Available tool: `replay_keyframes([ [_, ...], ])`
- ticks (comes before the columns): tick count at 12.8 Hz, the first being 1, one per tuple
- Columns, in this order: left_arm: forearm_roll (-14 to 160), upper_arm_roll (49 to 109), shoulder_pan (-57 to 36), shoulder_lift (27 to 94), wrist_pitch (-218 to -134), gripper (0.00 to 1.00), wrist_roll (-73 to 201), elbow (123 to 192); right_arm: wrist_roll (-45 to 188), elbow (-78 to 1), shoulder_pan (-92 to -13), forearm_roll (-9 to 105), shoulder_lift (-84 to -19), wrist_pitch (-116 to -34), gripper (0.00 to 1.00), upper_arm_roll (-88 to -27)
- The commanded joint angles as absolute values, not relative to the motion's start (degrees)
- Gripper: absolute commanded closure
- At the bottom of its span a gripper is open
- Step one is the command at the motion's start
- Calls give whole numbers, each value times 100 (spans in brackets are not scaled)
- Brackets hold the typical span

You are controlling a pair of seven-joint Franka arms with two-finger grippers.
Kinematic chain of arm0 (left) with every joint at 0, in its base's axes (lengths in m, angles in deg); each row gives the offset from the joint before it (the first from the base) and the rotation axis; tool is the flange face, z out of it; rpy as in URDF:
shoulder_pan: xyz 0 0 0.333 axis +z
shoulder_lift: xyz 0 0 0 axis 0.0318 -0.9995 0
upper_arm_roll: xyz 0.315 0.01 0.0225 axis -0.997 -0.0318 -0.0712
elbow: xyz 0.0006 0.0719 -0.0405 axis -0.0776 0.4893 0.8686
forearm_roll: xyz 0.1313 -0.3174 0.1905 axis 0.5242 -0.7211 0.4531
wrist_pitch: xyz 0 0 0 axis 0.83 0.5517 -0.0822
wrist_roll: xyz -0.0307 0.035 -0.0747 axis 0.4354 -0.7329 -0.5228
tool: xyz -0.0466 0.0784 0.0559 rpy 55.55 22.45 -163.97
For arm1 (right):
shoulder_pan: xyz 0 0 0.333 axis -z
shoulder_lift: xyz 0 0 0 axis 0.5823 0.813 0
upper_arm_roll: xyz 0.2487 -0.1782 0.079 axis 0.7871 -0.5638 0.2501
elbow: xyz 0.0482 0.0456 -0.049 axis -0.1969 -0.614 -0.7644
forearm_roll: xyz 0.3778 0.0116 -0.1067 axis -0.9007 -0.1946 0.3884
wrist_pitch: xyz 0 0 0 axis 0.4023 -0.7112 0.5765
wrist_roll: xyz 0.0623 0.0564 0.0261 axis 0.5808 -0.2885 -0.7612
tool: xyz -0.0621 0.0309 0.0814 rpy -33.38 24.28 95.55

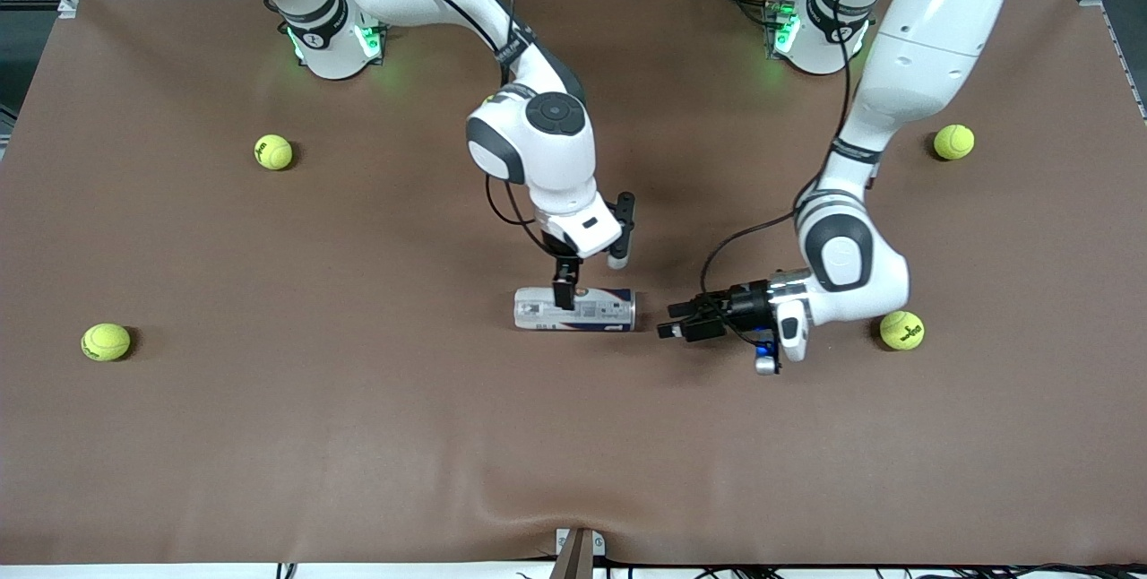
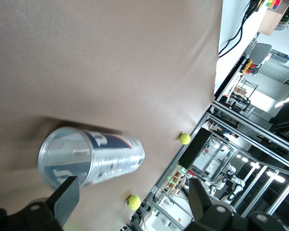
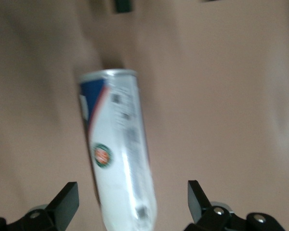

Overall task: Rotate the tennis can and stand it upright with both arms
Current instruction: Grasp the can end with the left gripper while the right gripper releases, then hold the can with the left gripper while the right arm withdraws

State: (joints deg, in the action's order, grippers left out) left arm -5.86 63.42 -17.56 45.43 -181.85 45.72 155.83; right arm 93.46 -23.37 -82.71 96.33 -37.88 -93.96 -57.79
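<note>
My left gripper will help turn the tennis can (image 1: 574, 309) upright. It will next grab the rim of its round end (image 1: 634, 311).
The tennis can (image 1: 574, 309) lies on its side in the middle of the brown table, its length along the table's long axis. My right gripper (image 1: 590, 283) hangs just over it, open, with one finger low against the can's side. In the right wrist view the can (image 3: 120, 159) lies between the open fingers (image 3: 62, 199). My left gripper (image 1: 670, 321) is level with the table, open and empty, pointing at the can's end that faces the left arm's side, a short gap away. In the left wrist view the can's round end (image 2: 67, 159) faces the camera.
Several yellow-green tennis balls lie around: one (image 1: 901, 330) beside the left arm's wrist, one (image 1: 953, 142) toward the left arm's base, and two toward the right arm's end of the table (image 1: 273, 151) (image 1: 106, 341). A fold in the cloth (image 1: 573, 516) sits at the near edge.
</note>
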Motion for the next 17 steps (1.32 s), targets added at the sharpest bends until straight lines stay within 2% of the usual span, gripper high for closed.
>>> replay_keyframes([
  [1, -745, 6319, -1843, 4531, -18278, 0, 4380, 15743, 8615, -2636, -7800, 9551, -4360, -9127, 0, -5723],
  [6, -762, 6328, -2001, 4514, -18278, 0, 4151, 15929, 7961, -2820, -6789, 9542, -4738, -9109, 0, -5723],
  [9, -1104, 6328, -2028, 4348, -18278, 0, 3714, 15885, 7953, -3337, -6288, 9542, -5290, -9092, 0, -5723],
  [13, -1439, 6328, -2028, 4119, -18278, 8, 3263, 15710, 7961, -3795, -5672, 9438, -5766, -8706, 0, -5706],
  [17, -1694, 6328, -2125, 3961, -18278, 17, 3263, 15456, 8032, -4243, -5346, 8331, -5846, -8635, 0, -5714],
])
